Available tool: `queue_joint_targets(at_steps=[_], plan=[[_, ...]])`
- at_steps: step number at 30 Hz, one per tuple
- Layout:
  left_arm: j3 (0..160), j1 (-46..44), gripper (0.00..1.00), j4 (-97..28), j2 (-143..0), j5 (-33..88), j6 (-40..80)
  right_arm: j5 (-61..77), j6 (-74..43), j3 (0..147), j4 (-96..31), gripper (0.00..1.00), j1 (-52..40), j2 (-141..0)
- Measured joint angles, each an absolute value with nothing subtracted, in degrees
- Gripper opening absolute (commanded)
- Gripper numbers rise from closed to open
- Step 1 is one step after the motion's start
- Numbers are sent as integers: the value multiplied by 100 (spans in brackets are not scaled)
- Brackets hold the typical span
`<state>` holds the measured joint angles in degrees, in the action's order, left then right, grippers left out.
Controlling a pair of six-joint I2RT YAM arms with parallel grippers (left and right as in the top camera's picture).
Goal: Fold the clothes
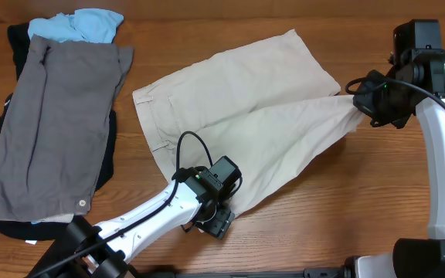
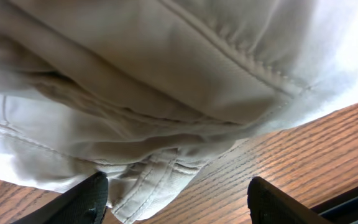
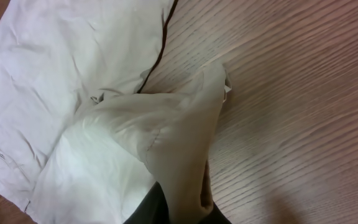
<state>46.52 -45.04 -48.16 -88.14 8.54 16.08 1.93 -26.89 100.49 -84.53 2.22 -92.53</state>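
Observation:
My left gripper grabs the beige shorts by the near waistband corner [image 1: 235, 210] next, opposite the held hem [image 1: 352, 113], to fold the near side of the shorts over.
The beige shorts [image 1: 238, 108] lie spread across the middle of the wooden table, waistband at the left, legs to the right. My right gripper [image 1: 361, 104] is shut on the hem of the near leg and holds it lifted, the cloth sloping loosely down to the table; the pinched cloth [image 3: 179, 155] is at the bottom middle of the right wrist view, with bare table at the right. My left gripper [image 1: 216, 222] is open at the shorts' near edge by the waistband corner. In the left wrist view the seamed waistband corner [image 2: 160, 177] lies between the open fingers [image 2: 179, 202], on the table.
A pile at the far left holds grey shorts [image 1: 52, 116] on dark clothing, with a light-blue garment [image 1: 79, 25] at its top. Bare wooden table [image 1: 361, 201] lies at the near right.

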Motion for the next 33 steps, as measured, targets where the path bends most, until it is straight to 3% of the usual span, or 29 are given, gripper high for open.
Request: queue_joint_targets(at_steps=[2,7,11,18,19,23,26,33], plan=[[4652,-4504,64,-4842,-8858,915,1608,196,-2689,10049,-8455,12,222,-9253],[4648,-4501,66,-5179,-9181,1094,1621,193,-2689,10049,-8455,12,222,-9253],[4648,-4501,54,-5172,-9240,1114,1660,193,-2687,10049,-8453,13,222,-9253],[4648,-4501,15,-5050,-9240,1118,1776,191,-2685,10049,-8433,13,222,-9253],[4648,-4501,5,-4978,-9240,1114,1791,193,-2689,10049,-8412,13,222,-9253],[4648,-4501,4,-4880,-9240,1114,1802,193,-2689,10049,-8399,13,224,-9253],[4737,-4501,4,-5092,-9240,1011,1844,193,-2683,10049,-8394,6,222,-9253],[6602,-4351,4,-6790,-9299,274,1975,250,-2672,10049,-8372,4,226,-9253]])
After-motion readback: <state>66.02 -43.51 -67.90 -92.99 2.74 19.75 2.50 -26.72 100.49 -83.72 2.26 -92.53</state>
